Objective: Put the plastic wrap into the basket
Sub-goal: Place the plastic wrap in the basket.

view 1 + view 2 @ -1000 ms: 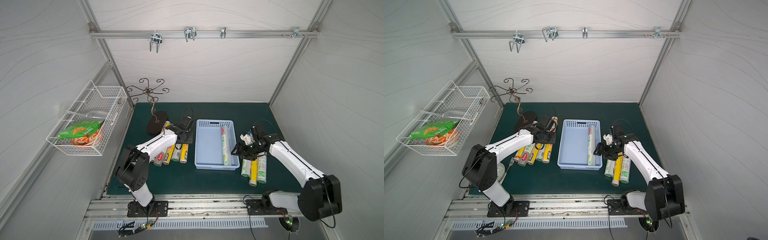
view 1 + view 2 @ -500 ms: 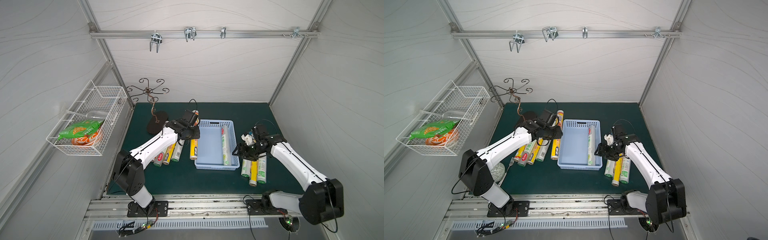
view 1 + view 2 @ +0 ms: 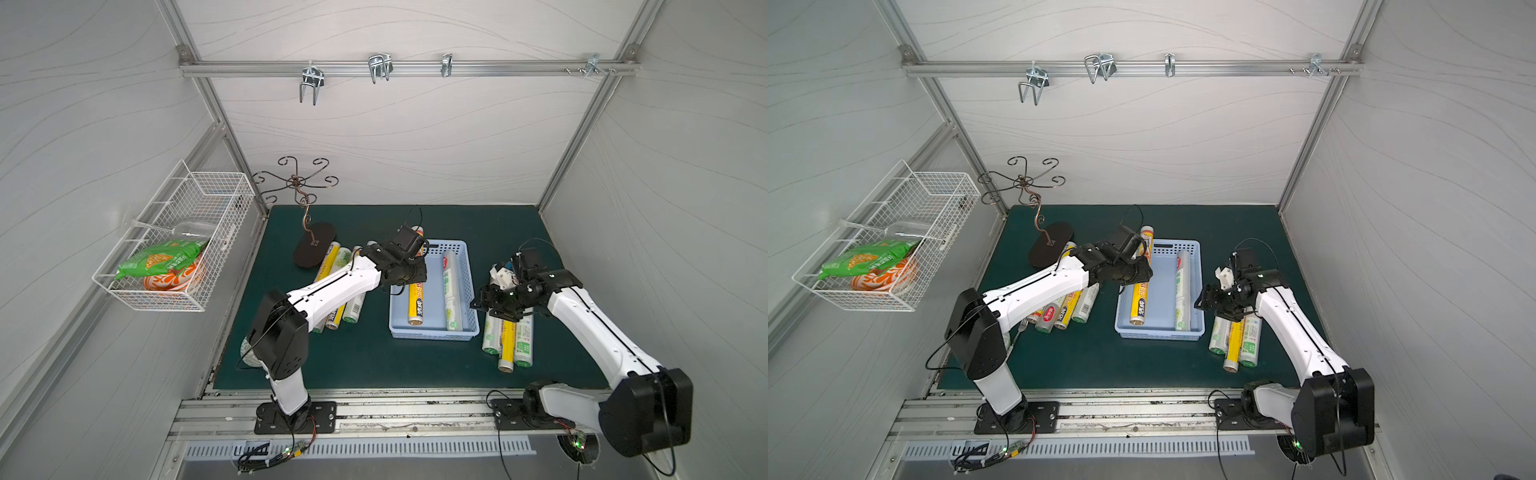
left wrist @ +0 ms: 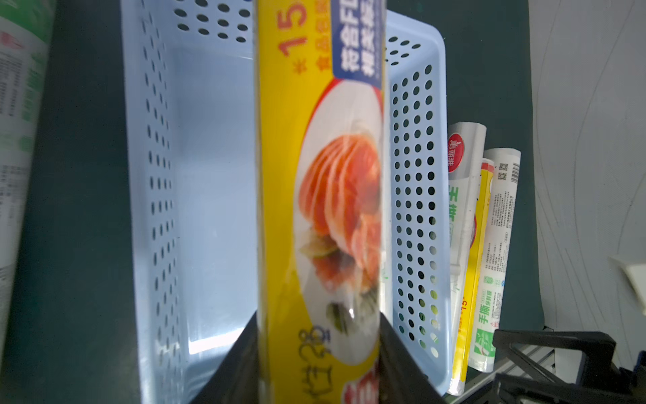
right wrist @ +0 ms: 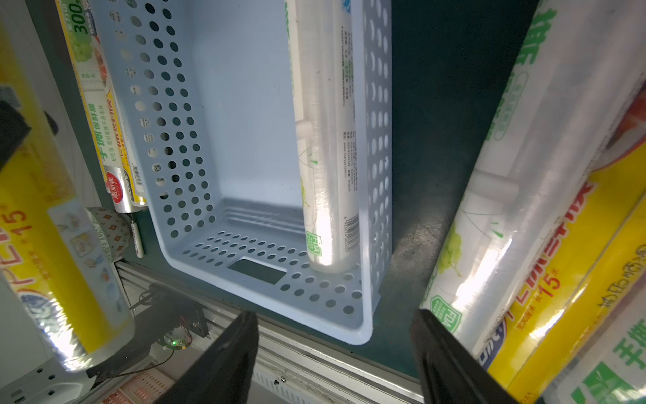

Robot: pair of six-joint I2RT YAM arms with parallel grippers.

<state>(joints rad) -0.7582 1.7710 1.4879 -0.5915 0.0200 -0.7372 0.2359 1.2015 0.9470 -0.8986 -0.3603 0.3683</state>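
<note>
The bottom of the yellow roll hangs high above the bottom of the basket, so the left gripper needs to hold on to the yellow roll and lower it about 12 cm until it rests beside the white roll, before letting go.
My left gripper (image 3: pixel 409 272) is shut on a yellow plastic wrap roll (image 3: pixel 417 299), holding it lengthwise over the left half of the light blue basket (image 3: pixel 432 334). The roll's far end sticks out past the far rim. In the left wrist view the roll (image 4: pixel 314 210) fills the space between the dark fingers (image 4: pixel 241 349). A white, green-printed roll (image 3: pixel 451 291) lies in the basket's right side. My right gripper (image 3: pixel 486 301) stands open and empty beside the basket's right wall, above three rolls (image 3: pixel 507 336) on the mat. Several more rolls (image 3: pixel 345 307) lie left of the basket, under my left arm.
A brown metal stand (image 3: pixel 313 249) with a dark oval base stands at the back left of the green mat. A white wire basket (image 3: pixel 174 249) with snack bags hangs on the left wall. A patterned cup (image 5: pixel 108 227) sits near the left arm's base.
My left arm has lifted the yellow roll away from the left pile and carried it right, over the basket. The right arm has barely moved.
</note>
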